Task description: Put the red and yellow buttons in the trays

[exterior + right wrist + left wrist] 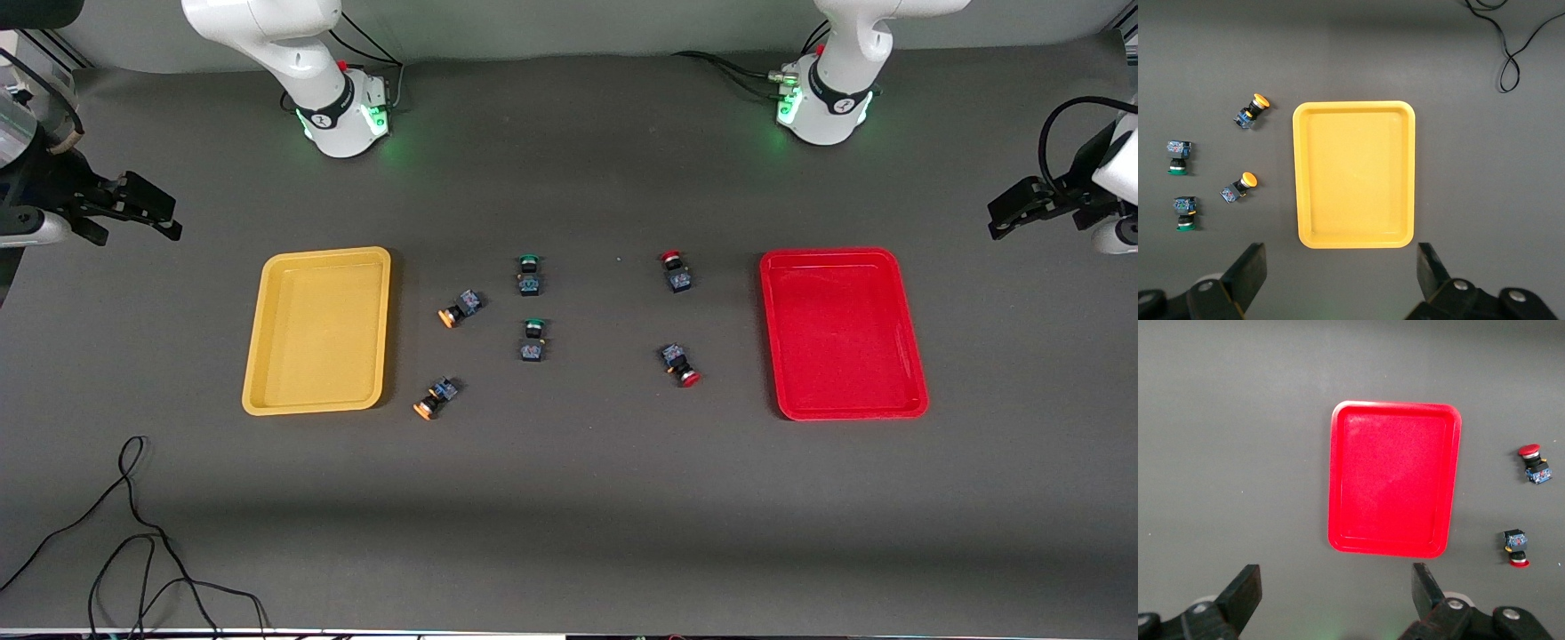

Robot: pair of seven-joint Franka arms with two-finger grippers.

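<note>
My left gripper grabs the red-capped button by its blue block body [679, 279] next, to place the button in the red tray [842, 333].
The yellow tray [317, 331] lies empty toward the right arm's end, and the red tray [842, 333] lies empty toward the left arm's end. Two yellow-capped buttons [460, 308] [436, 398] lie beside the yellow tray. Two red-capped buttons [676, 271] [680, 364] lie beside the red tray. My right gripper [135, 231] is open and empty, high off the yellow tray's outer end. The right wrist view shows it [1341, 273], the tray [1355, 173] and the yellow buttons [1251, 111] [1238, 188]. My left gripper [1022, 209] is open and empty off the red tray's outer end. The left wrist view shows it [1336, 593], the tray [1395, 480] and the red buttons [1534, 463] [1516, 549].
Two green-capped buttons [529, 275] [532, 340] lie in the middle of the table between the yellow and red ones. A black cable [133, 533] loops on the table near the front camera at the right arm's end.
</note>
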